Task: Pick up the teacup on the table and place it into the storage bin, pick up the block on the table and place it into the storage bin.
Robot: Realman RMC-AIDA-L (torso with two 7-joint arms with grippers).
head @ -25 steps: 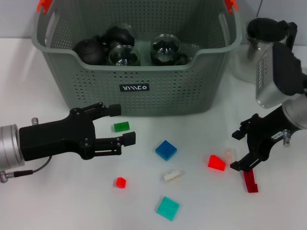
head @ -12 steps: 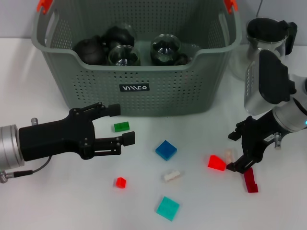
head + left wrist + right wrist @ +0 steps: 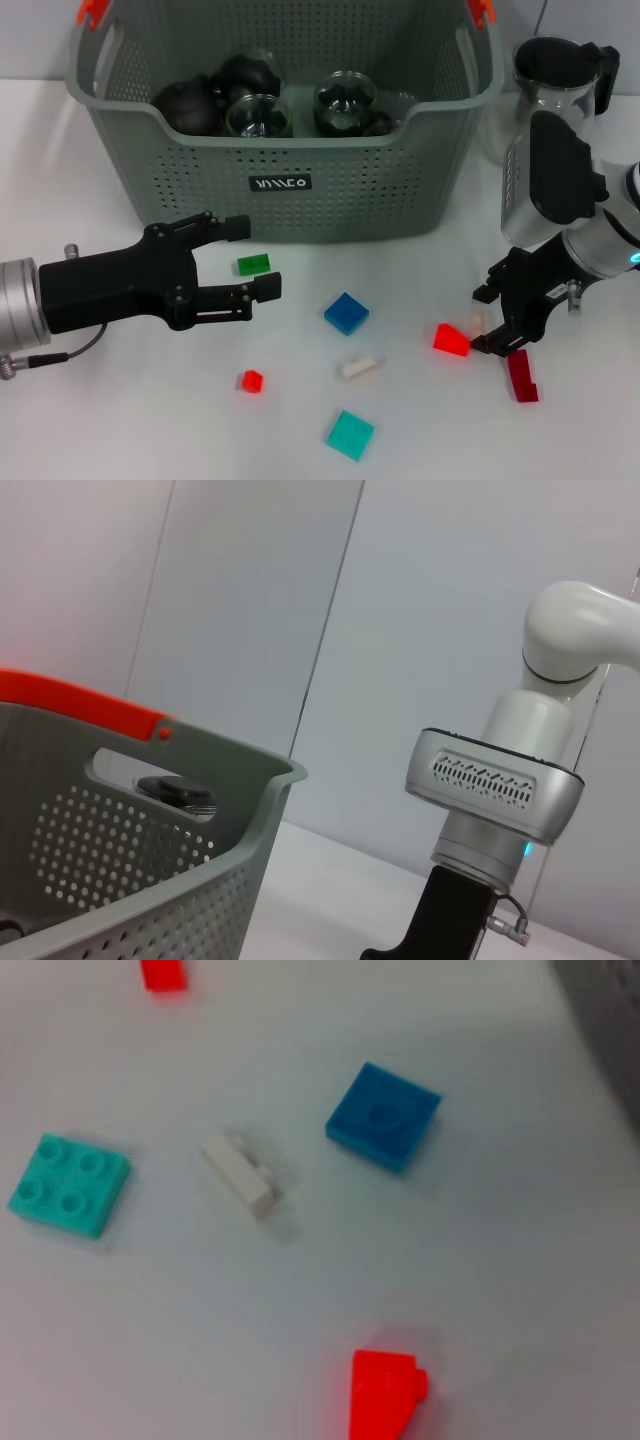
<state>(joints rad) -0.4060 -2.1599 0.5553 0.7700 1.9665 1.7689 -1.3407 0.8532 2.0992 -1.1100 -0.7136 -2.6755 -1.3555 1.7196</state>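
My right gripper closes on the pale block beside the red block [image 3: 451, 340] next, since its fingers stand low around the pale block. Closing now would catch it.
The storage bin [image 3: 280, 185] stands at the back centre, with glass teacups [image 3: 258, 115] and dark round pots lying inside it. Loose blocks are scattered on the white table in front of it. My left gripper [image 3: 254, 258] reaches in from the left, open, its fingers high above the table [image 3: 252, 264]. On the right, my right gripper [image 3: 481, 321] is open just beside a red block [image 3: 451, 340], with a pale block [image 3: 476, 322] between its fingertips. The right wrist view looks down on the red block [image 3: 385, 1392].
Other blocks lie about: blue [image 3: 346, 312], white [image 3: 359, 367], teal [image 3: 350, 435], small red [image 3: 250, 381], dark red [image 3: 521, 376]. A glass teapot [image 3: 555, 90] with a black lid stands at the back right, behind my right arm. The left wrist view shows the bin's orange clip [image 3: 80, 695].
My right gripper has shifted left towards the red block and its wrist has swung more upright. The left arm and all blocks stayed put.
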